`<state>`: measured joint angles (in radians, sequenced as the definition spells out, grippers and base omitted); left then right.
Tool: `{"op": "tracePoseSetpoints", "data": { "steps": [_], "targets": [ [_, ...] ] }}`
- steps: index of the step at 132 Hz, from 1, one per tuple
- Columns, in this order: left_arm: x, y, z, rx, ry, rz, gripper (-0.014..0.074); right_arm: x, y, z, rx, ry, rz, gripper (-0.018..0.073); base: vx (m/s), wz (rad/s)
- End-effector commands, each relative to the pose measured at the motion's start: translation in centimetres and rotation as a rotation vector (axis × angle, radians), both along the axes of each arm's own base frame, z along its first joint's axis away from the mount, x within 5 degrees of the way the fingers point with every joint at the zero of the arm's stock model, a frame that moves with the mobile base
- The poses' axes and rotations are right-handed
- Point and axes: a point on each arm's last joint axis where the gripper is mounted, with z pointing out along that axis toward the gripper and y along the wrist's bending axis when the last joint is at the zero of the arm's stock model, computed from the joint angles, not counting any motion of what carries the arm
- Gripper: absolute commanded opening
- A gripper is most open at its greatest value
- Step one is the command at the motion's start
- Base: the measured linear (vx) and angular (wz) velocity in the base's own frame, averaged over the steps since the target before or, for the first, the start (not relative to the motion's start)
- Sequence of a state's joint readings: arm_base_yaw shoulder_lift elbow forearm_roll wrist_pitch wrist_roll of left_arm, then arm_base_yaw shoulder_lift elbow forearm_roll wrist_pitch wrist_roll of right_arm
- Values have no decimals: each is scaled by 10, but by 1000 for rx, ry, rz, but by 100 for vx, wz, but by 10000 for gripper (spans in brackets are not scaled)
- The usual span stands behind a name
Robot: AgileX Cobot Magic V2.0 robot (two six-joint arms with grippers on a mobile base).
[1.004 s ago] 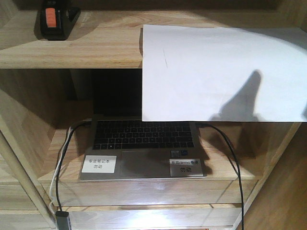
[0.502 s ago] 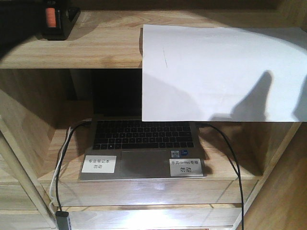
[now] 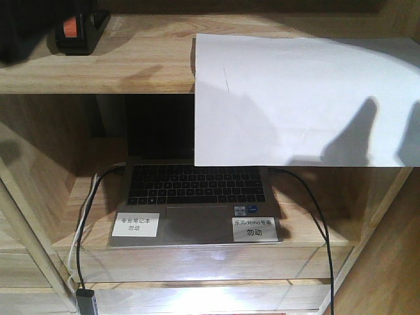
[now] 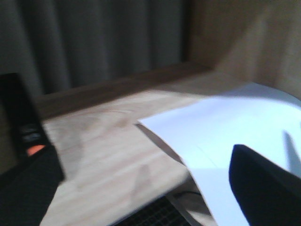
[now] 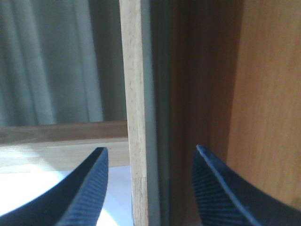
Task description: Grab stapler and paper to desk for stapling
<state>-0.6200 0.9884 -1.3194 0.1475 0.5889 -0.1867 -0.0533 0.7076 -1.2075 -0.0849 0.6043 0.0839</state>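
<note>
The black stapler has to go to the desk for stapling, so the left gripper will next grab the stapler by its body (image 3: 80, 34).
The black stapler (image 3: 80, 29) with its orange label stands at the back left of the upper shelf board. The white paper (image 3: 295, 98) lies on the right of that board, its front part hanging over the edge in front of the laptop. In the left wrist view my left gripper (image 4: 143, 160) is open above the board, with the stapler (image 4: 21, 117) beside its left finger and the paper (image 4: 235, 127) under its right finger. My right gripper (image 5: 149, 148) is open, its fingers on either side of an upright shelf panel, with a strip of paper (image 5: 117, 202) low left. The desk is out of view.
An open laptop (image 3: 197, 197) with two white labels sits on the lower shelf, with cables (image 3: 85, 216) on both sides. A dark shape (image 3: 16, 33) fills the top left corner beside the stapler. An upright wooden panel (image 5: 136, 117) and a brown side wall (image 5: 263, 94) stand close to the right gripper.
A dark shape has come in at the top left and now sits just left of the stapler. The shadows on the paper have shifted to the right. Stapler and paper have not moved.
</note>
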Motion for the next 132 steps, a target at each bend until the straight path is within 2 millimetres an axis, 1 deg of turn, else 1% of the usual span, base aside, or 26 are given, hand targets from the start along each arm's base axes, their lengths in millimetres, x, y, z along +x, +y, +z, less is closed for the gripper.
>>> {"op": "tracePoseSetpoints", "data": {
  "steps": [1,4,5,6,10,11,14,31,40,41,44,45,57,66,71,94,112,132],
  "targets": [
    [9,0,25,-63,-26,73,684,-2,0,13,-21,-84,-6,378,0,0],
    [13,-1,25,-52,-4,88,684,-2,0,13,-21,-84,-6,378,0,0],
    [15,-2,29,-51,-3,98,684,-2,0,13,-21,-84,-6,378,0,0],
    [17,-3,27,-43,9,103,684,-2,0,13,-21,-84,-6,378,0,0],
    [22,-4,31,-34,25,122,684,-2,0,13,-21,-84,-6,378,0,0],
    [27,-7,31,-26,39,130,684,-2,0,13,-21,-84,-6,378,0,0],
    [28,-7,34,-21,43,139,682,-2,0,13,-21,-84,-6,378,0,0],
    [56,-23,41,24,104,179,681,-2,0,13,-21,-84,-6,378,0,0],
    [66,-26,45,26,132,218,681,-2,0,13,-21,-84,-6,378,0,0],
    [70,-29,44,29,144,228,681,-2,0,13,-21,-84,-6,378,0,0],
    [72,-29,46,21,150,242,681,-2,0,13,-21,-84,-6,378,0,0],
    [76,-30,45,21,161,253,681,-2,0,13,-21,-84,-6,378,0,0],
    [89,-34,48,24,186,312,681,-2,0,13,-21,-84,-6,378,0,0],
    [97,-33,51,36,188,350,681,-2,0,13,-21,-84,-6,378,0,0],
    [106,-34,50,38,201,369,680,-2,0,13,-21,-84,-6,378,0,0],
    [129,-29,46,45,236,435,680,-2,0,13,-21,-84,-6,378,0,0],
    [147,-26,37,25,267,423,675,-2,0,13,-21,-84,-6,378,0,0],
    [167,-23,22,20,327,400,659,-2,0,13,-21,-84,-6,378,0,0]
  ]
}}
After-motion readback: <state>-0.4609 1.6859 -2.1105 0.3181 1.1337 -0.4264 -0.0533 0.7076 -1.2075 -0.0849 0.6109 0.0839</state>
